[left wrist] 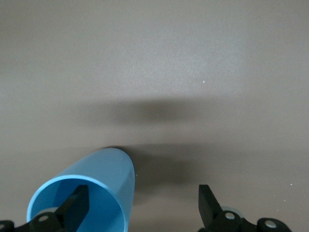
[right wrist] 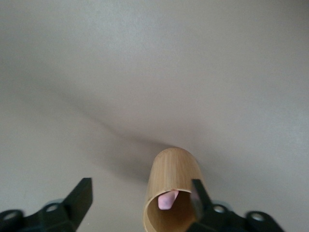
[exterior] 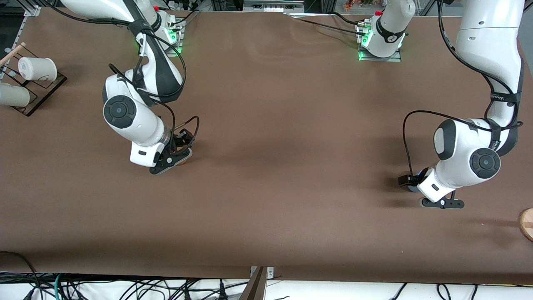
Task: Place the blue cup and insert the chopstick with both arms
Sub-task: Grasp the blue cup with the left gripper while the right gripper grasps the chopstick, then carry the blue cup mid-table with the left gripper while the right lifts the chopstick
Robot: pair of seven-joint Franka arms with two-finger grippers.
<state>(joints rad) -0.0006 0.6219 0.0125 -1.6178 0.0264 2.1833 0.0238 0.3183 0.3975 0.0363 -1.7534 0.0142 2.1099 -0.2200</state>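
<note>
Next, my left gripper grips the cup by its rim (left wrist: pixel 117 198), which leaves the blue cup's opening (left wrist: pixel 99 205) free to take the small pink object.
The blue cup (left wrist: pixel 91 193) stands on the brown table (left wrist: pixel 193 72) under my left gripper (left wrist: pixel 142 205). The left gripper is open: one finger (left wrist: pixel 77 203) is inside the cup's mouth, the other stands outside, well apart from the wall. In the front view the left hand (exterior: pixel 412 182) hides most of this cup. My right gripper (right wrist: pixel 140 198) is open around one wall of a tan-brown cup (right wrist: pixel 174 183), one finger at the rim, the other apart. A short, blunt pink piece (right wrist: pixel 167 199) shows inside that brown cup. In the front view the right hand (exterior: pixel 175 152) covers it.
A dark rack (exterior: pixel 41 93) with white cups (exterior: pixel 37 68) lying on it stands at the right arm's end of the table. A round wooden piece (exterior: pixel 526 223) lies at the table edge at the left arm's end.
</note>
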